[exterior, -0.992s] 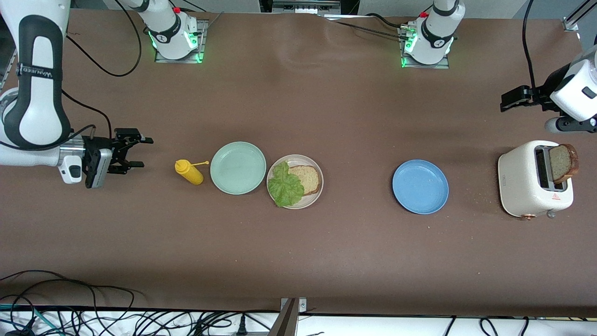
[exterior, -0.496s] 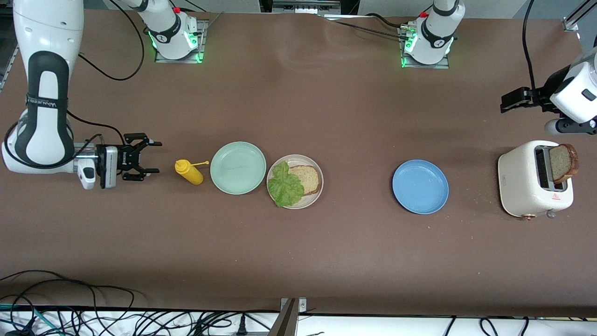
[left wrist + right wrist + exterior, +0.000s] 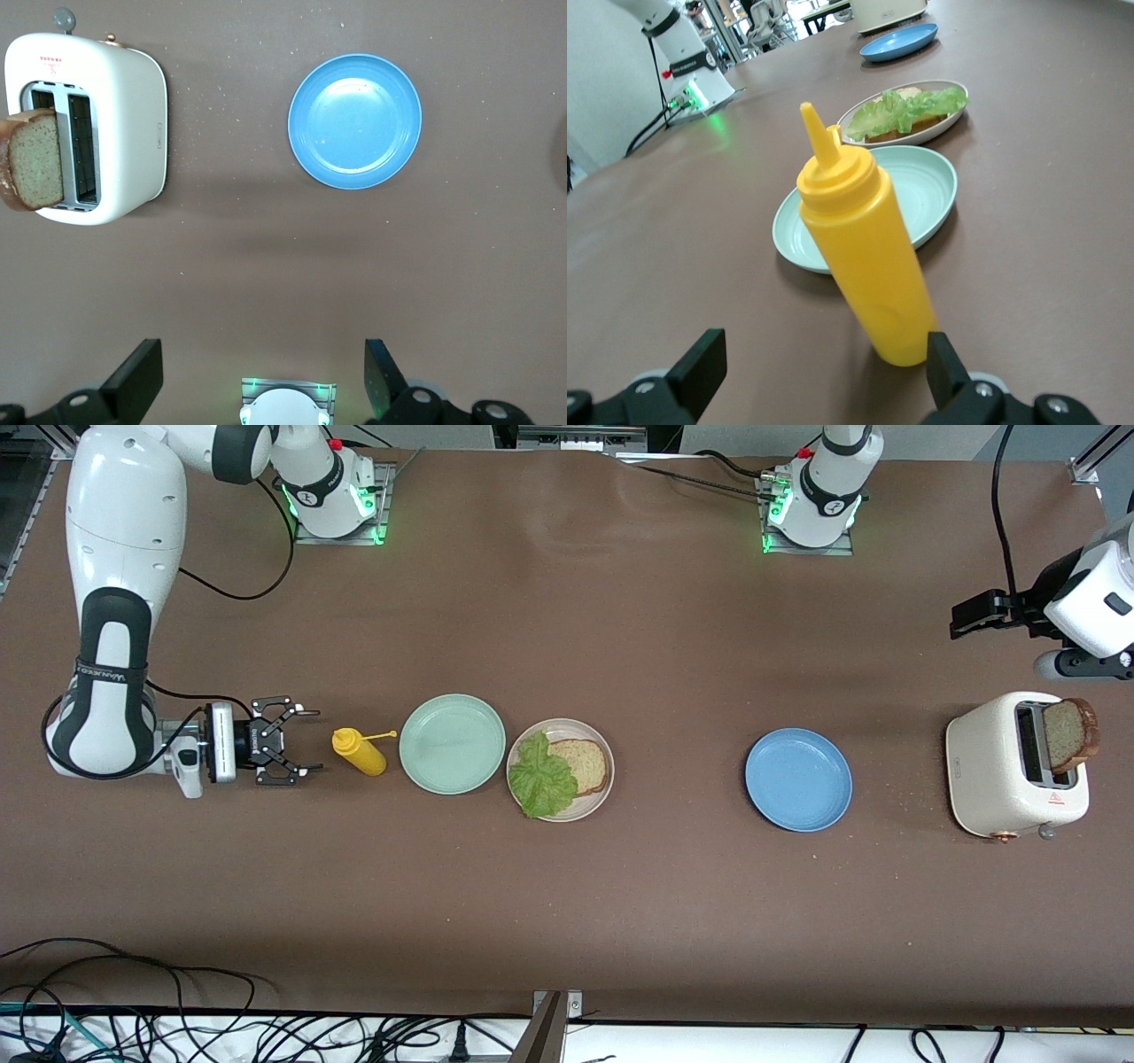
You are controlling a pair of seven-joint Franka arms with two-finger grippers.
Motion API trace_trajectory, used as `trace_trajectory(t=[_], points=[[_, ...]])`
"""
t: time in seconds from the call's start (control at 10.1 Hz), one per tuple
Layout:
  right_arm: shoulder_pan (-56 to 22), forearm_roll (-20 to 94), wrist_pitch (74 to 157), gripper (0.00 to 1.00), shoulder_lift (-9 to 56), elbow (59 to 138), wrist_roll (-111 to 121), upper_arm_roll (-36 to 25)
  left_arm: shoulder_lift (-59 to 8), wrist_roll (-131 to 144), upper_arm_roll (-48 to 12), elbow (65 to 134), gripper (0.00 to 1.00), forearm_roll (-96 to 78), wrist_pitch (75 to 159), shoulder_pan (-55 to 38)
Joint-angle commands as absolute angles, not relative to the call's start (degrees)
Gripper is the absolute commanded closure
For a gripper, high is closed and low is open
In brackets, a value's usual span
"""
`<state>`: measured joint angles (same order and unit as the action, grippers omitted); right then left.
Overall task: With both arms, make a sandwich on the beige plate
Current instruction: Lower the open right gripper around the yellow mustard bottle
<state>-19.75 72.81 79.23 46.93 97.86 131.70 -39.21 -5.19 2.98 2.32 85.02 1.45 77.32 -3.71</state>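
The yellow squeeze bottle's nozzle [image 3: 383, 735] will stay free, as the robot's right gripper will take hold of the yellow squeeze bottle by its body [image 3: 366, 760].
The beige plate [image 3: 586, 802] sits mid-table and carries one brown-crusted bread slice [image 3: 585, 764] with a green lettuce leaf [image 3: 540, 777] partly over it. In the right wrist view the lettuce [image 3: 904, 108] lies on the beige plate [image 3: 946, 126]. Another bread slice [image 3: 1070, 733] stands in the white toaster [image 3: 1001, 766] at the left arm's end. My right gripper [image 3: 306, 742] is open, low and level beside a yellow squeeze bottle [image 3: 359, 751]; the bottle [image 3: 864, 257] stands just in front of the open right gripper [image 3: 821, 367]. My left gripper [image 3: 263, 381] is open, high over the table near the toaster [image 3: 115, 124].
A mint-green plate [image 3: 452, 744] lies between the bottle and the beige plate. A blue plate [image 3: 798, 779] lies between the beige plate and the toaster. Cables hang along the table edge nearest the front camera.
My right arm has swung its open gripper along the table toward the yellow bottle. The left arm has not moved.
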Motion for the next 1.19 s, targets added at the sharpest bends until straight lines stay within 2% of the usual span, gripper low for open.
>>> trace_trajectory(t=[0.0, 0.3, 0.59, 0.69, 0.79, 0.89, 1.09], points=[[-18.28, 76.19, 77.26, 0.0, 47.98, 96.15, 134.64, -37.54, -5.36, 3.16, 2.02, 83.41, 0.0, 1.23, 76.29, -3.69], [-14.43, 80.94, 76.91, 0.0, 50.45, 96.07, 138.52, -31.49, -5.36, 3.25, 1.76, 83.5, 0.0, 1.49, 76.29, -3.87], [-14.06, 83.84, 76.82, 0.0, 50.8, 95.98, 137.99, -29.71, -5.45, 3.16, 1.93, 83.5, 0.0, 1.41, 76.29, -3.87], [-14.06, 83.76, 76.82, 0.02, 50.89, 95.98, 137.64, -29.19, -5.45, 3.16, 1.93, 83.5, 0.0, 1.41, 76.29, -3.87], [-14.06, 83.76, 76.38, 0.09, 51.06, 96.06, 137.64, -28.48, -5.45, 3.25, 1.93, 83.5, 0.0, 1.49, 76.29, -3.95], [-14.06, 83.67, 76.29, 0.19, 51.41, 95.98, 137.72, -28.39, -5.45, 3.16, 1.93, 83.5, 0.0, 1.41, 76.29, -3.96], [-14.06, 83.76, 76.29, 0.8, 51.42, 95.89, 137.81, -28.39, -5.54, 3.16, 1.93, 83.5, 0.0, 1.41, 76.29, -3.96]])
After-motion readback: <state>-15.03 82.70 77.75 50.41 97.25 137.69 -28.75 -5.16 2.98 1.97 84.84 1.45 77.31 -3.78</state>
